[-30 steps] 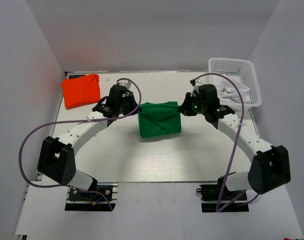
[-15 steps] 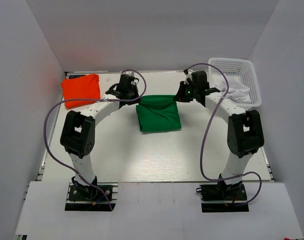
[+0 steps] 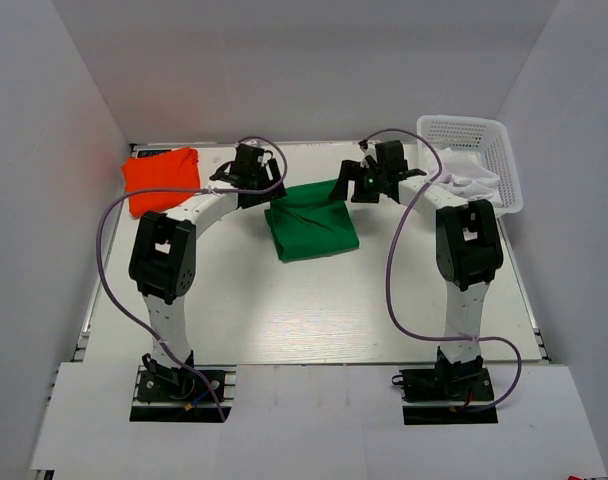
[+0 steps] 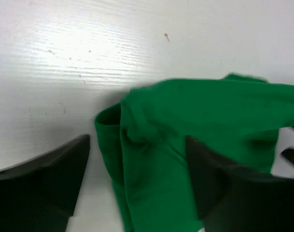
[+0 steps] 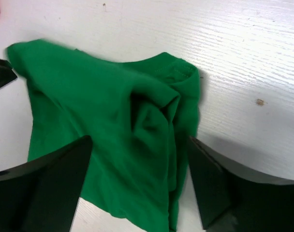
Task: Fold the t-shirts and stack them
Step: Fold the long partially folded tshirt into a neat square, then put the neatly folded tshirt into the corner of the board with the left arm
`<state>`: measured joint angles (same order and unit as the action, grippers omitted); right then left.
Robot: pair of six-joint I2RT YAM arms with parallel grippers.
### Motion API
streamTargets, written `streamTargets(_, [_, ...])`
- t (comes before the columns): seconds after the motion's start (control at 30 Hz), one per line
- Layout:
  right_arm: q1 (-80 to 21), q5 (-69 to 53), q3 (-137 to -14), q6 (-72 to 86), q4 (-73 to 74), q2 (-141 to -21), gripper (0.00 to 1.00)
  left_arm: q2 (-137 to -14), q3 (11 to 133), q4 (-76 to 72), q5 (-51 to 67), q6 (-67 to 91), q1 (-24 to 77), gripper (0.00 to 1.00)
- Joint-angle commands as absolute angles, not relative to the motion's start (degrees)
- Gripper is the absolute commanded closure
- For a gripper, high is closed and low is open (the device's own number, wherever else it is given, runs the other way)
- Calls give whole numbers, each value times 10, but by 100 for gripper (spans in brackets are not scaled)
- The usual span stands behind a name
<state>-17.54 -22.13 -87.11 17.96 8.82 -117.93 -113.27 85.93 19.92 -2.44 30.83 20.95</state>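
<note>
My left gripper grips the green t-shirt's layers together next at the middle of the side edge nearest the orange-red t-shirt (image 3: pixel 162 180), to stack them there still folded.
The green t-shirt (image 3: pixel 312 224) lies folded and a little rumpled in the middle of the table, in all three views. My left gripper (image 3: pixel 264 193) hangs over its back left corner. In the left wrist view the left gripper (image 4: pixel 137 140) is open, with green cloth (image 4: pixel 195 116) lying loose between its dark fingers (image 4: pixel 45 179). My right gripper (image 3: pixel 348 187) is over the back right corner. The right wrist view shows the right gripper (image 5: pixel 139 139) open wide above the green cloth (image 5: pixel 98 111), gripping nothing. The orange-red t-shirt (image 3: pixel 162 180) lies folded at the back left.
A white lattice basket (image 3: pixel 482 134) stands at the back right with white cloth (image 3: pixel 466 180) in it. White walls close in the table's back and sides. Both arms stretch far forward, and their purple cables loop beside them.
Both grippers were shut on the green shirt's back corners and carried them toward the back. Now both have opened and let go, and the shirt lies on the table.
</note>
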Motion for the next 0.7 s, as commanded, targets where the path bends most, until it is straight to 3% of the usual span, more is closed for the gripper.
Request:
streamTargets(0.0, [-168,-250,-909,178,66,-1180,11,-1127,884,214,-47,308,198,1])
streamTargets(0.1, [-169,-243,-896,175,58,-1149,9,-1093,871,220,-47,308,198,0])
streamTargets(0.37, [-169,-230,-758,191,14,-1049,9,-1024,724,142,88,319,203,0])
streamTargets(0.67, [-168,-222,-651,199,14,-937,9,-1063,680,109,109,325,208,0])
